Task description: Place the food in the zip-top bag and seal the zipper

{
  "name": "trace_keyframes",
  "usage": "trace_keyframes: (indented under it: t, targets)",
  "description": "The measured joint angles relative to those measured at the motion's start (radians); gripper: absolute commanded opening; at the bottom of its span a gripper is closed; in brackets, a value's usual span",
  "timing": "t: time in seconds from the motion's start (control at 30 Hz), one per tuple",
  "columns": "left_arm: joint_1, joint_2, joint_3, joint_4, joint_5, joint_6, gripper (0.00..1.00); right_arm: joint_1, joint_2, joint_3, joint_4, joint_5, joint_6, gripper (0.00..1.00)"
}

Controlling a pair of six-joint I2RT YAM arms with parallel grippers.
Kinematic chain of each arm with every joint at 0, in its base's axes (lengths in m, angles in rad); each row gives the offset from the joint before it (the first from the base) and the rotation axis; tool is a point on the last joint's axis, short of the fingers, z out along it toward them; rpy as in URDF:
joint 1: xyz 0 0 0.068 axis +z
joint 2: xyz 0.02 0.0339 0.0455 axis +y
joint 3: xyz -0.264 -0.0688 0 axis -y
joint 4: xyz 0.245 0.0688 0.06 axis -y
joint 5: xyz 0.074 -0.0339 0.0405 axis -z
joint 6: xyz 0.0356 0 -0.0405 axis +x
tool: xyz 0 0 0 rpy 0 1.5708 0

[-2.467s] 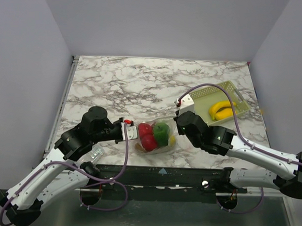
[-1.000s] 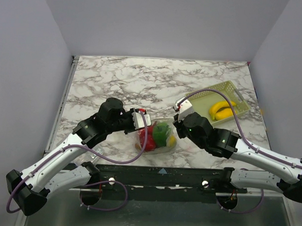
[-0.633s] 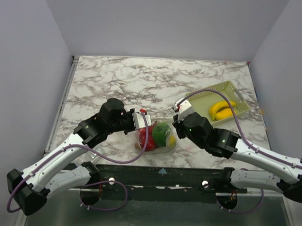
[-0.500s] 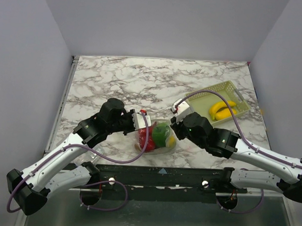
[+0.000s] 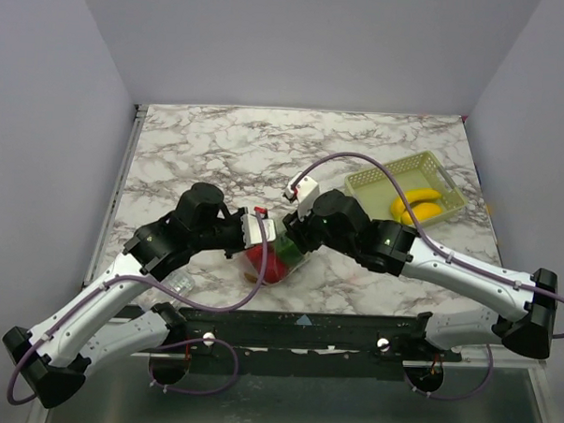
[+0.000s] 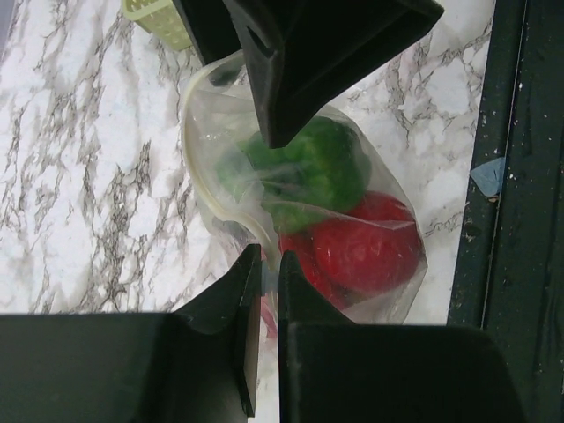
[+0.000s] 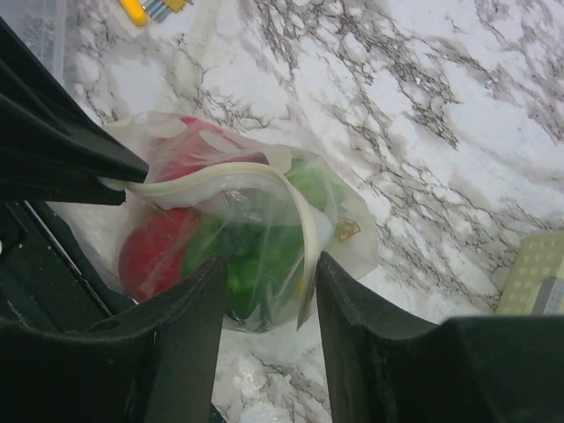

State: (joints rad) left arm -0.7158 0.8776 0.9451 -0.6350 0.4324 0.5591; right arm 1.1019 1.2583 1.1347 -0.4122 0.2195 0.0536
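Note:
The bag's opening needs to be sealed. My right gripper needs to grab the zip-top bag's pale zipper (image 7: 309, 265) next, right beside my left gripper's fingertips.
The zip-top bag (image 5: 276, 259) hangs from my left gripper near the table's front edge, holding a red pepper (image 6: 366, 242) and a green pepper. My left gripper (image 5: 255, 232) is shut on the bag's left rim, with thin plastic pinched between its fingertips (image 6: 264, 257). The pale zipper (image 7: 220, 181) curves across the bag's mouth, which gapes partly open. My right gripper (image 7: 269, 273) stands open over the bag's right end, one finger on either side of the bag's rim, with the red pepper (image 7: 154, 251) to its left.
A pale green basket (image 5: 410, 184) at the back right holds a yellow banana (image 5: 416, 206). A small clear plastic box (image 5: 178, 284) lies by the left arm at the table's front edge. The dark front rail (image 6: 520, 220) runs just beside the bag.
The right gripper has opened and swung left over the bag. The left gripper has stayed shut on the bag's rim. The bag has shifted slightly left.

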Motion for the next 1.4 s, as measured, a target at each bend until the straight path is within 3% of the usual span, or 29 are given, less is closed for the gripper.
trace_keyframes:
  t: [0.17, 0.4, 0.6, 0.77, 0.87, 1.0, 1.17, 1.4]
  targets:
    - [0.0, -0.05, -0.015, 0.002, -0.002, 0.0, 0.0, -0.002, 0.001, 0.04, -0.025, 0.032, -0.014, 0.64]
    - [-0.006, -0.147, -0.077, 0.033, -0.018, 0.01, 0.0, -0.009, -0.127, 0.04, -0.087, 0.063, -0.026, 0.81]
    - [-0.027, -0.178, -0.089, 0.056, -0.017, 0.022, 0.0, -0.011, -0.143, 0.055, -0.09, -0.083, -0.049, 0.79]
    - [-0.046, -0.177, -0.089, 0.058, -0.017, 0.025, 0.0, -0.011, 0.003, 0.109, -0.081, -0.214, -0.069, 0.64]
    - [-0.053, -0.179, -0.09, 0.058, -0.017, 0.028, 0.0, -0.016, 0.09, 0.146, -0.082, -0.291, -0.081, 0.47]
    - [-0.059, -0.184, -0.093, 0.058, -0.017, 0.032, 0.0, -0.024, 0.134, 0.16, -0.081, -0.377, -0.089, 0.37]
    - [-0.06, -0.185, -0.093, 0.058, -0.018, 0.035, 0.0, -0.024, 0.135, 0.16, -0.076, -0.439, -0.095, 0.01]
    - [-0.064, -0.177, -0.093, 0.059, -0.032, 0.038, 0.0, -0.026, 0.133, 0.151, -0.072, -0.438, -0.096, 0.0]
